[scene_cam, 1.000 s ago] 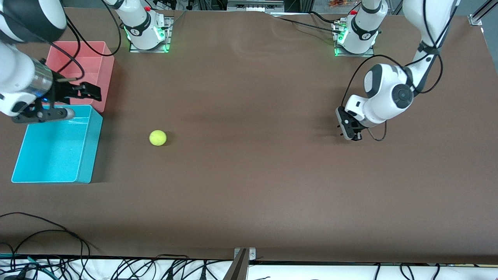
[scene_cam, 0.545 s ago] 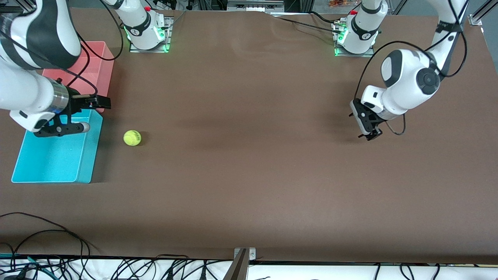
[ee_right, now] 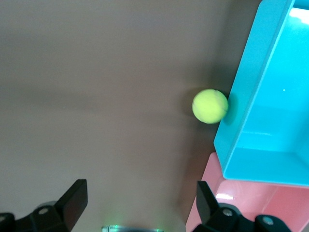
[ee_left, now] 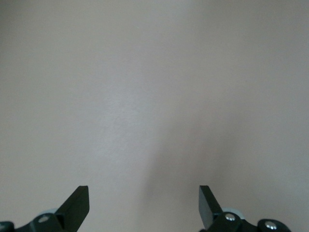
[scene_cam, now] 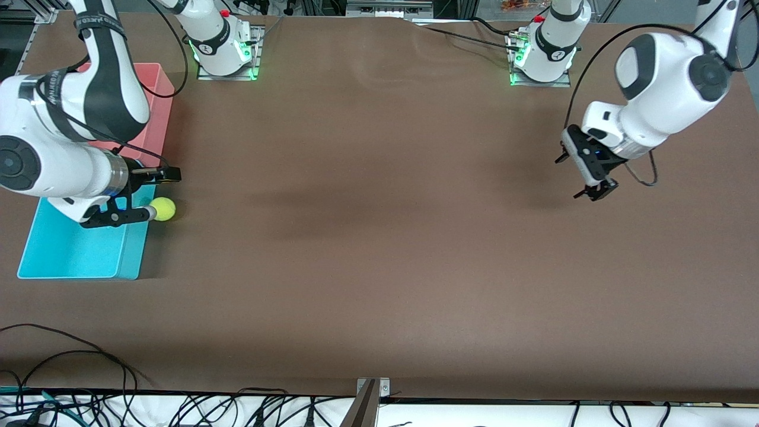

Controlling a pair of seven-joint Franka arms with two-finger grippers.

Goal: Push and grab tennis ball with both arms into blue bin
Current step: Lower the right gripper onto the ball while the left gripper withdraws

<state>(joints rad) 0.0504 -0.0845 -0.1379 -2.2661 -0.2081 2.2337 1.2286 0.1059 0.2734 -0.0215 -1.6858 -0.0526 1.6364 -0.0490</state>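
Next, the right gripper grabs the tennis ball (scene_cam: 163,209) by its round sides to put it into the blue bin.
The tennis ball (scene_cam: 163,209) (ee_right: 210,106) lies on the brown table, touching the outside of the blue bin (scene_cam: 133,249) (ee_right: 251,96) on the wall toward the left arm's end. My right gripper (scene_cam: 155,194) (ee_right: 140,200) hovers open over that wall and the ball, with nothing between its fingers. One of its fingers (scene_cam: 142,214) shows right beside the ball in the front view. My left gripper (scene_cam: 575,177) (ee_left: 143,203) hangs open and empty over bare table near the left arm's end.
A pink bin (scene_cam: 163,89) (ee_right: 251,208) stands against the blue bin, farther from the front camera, partly hidden by the right arm. Both arm bases (scene_cam: 222,44) stand along the back edge. Cables (scene_cam: 71,356) trail over the front edge.
The ball has rolled across the table up to the blue bin's wall. The right gripper has come down over the bin. The left gripper has opened and drawn back toward its own end.
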